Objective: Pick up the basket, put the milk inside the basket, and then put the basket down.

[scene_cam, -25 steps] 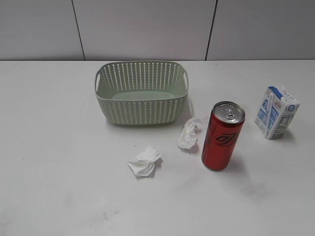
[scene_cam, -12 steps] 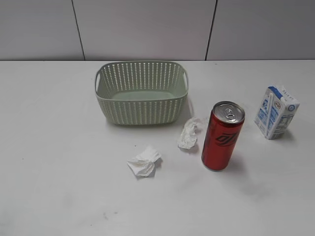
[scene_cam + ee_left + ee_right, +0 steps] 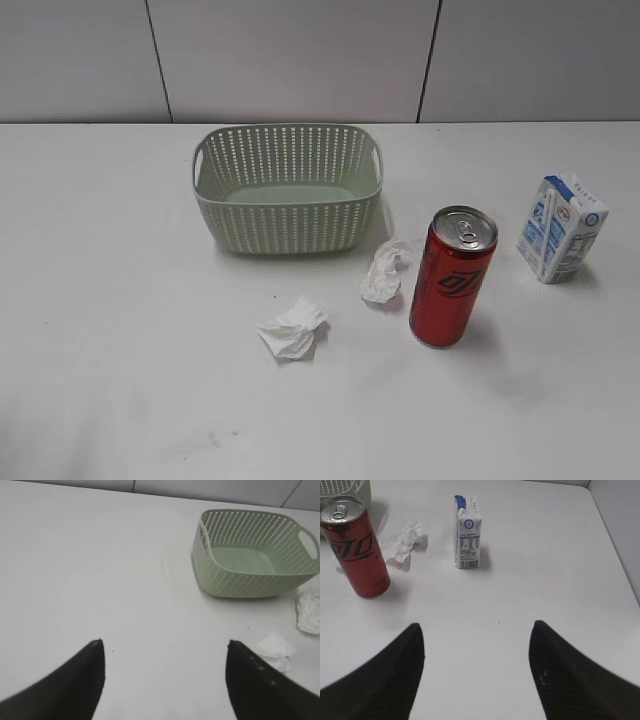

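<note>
The left gripper will next grab the basket by its handled end (image 3: 202, 180), so that it can lift the basket for the milk (image 3: 560, 228).
The sage-green basket (image 3: 288, 187) stands empty at the back middle of the white table; it also shows in the left wrist view (image 3: 255, 555) at the upper right. The white and blue milk carton (image 3: 561, 228) stands upright at the right, and in the right wrist view (image 3: 467, 532) ahead of the jaws. My left gripper (image 3: 164, 645) is open and empty over bare table, well short and left of the basket. My right gripper (image 3: 477, 626) is open and empty, short of the milk. Neither gripper shows in the exterior view.
A tall red soda can (image 3: 452, 290) stands between basket and milk, also seen in the right wrist view (image 3: 355, 545). Two crumpled tissues lie near it, one beside the can (image 3: 385, 270) and one nearer the front (image 3: 293, 330). The table's right edge (image 3: 615, 540) meets a wall.
</note>
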Controlling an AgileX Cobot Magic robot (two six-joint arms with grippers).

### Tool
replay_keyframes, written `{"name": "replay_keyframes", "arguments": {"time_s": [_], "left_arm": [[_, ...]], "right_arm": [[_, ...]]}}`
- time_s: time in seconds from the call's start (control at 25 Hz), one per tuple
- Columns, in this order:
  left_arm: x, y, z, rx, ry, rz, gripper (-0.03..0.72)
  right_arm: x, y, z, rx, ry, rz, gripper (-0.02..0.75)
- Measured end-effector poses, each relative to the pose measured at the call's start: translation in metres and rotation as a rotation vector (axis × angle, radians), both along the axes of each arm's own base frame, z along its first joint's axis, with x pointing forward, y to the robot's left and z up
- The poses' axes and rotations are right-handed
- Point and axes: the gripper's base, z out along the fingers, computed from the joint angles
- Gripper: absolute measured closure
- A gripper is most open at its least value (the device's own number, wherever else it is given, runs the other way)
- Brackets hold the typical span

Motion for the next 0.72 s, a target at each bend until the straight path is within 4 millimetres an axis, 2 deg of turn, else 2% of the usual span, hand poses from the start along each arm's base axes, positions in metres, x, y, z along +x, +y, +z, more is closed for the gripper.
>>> {"name": "replay_keyframes", "arguments": {"time_s": [0.24, 0.72], "left_arm": [[0.041, -0.011, 0.009, 0.032, 0.077, -0.051, 0.117], [0.157, -0.031, 0.030, 0.057, 0.233, -0.086, 0.117]], "right_arm": [[0.000, 0.000, 0.000, 0.000, 0.000, 0.000, 0.218], [0.000, 0.000, 0.000, 0.000, 0.000, 0.000, 0.218]]}}
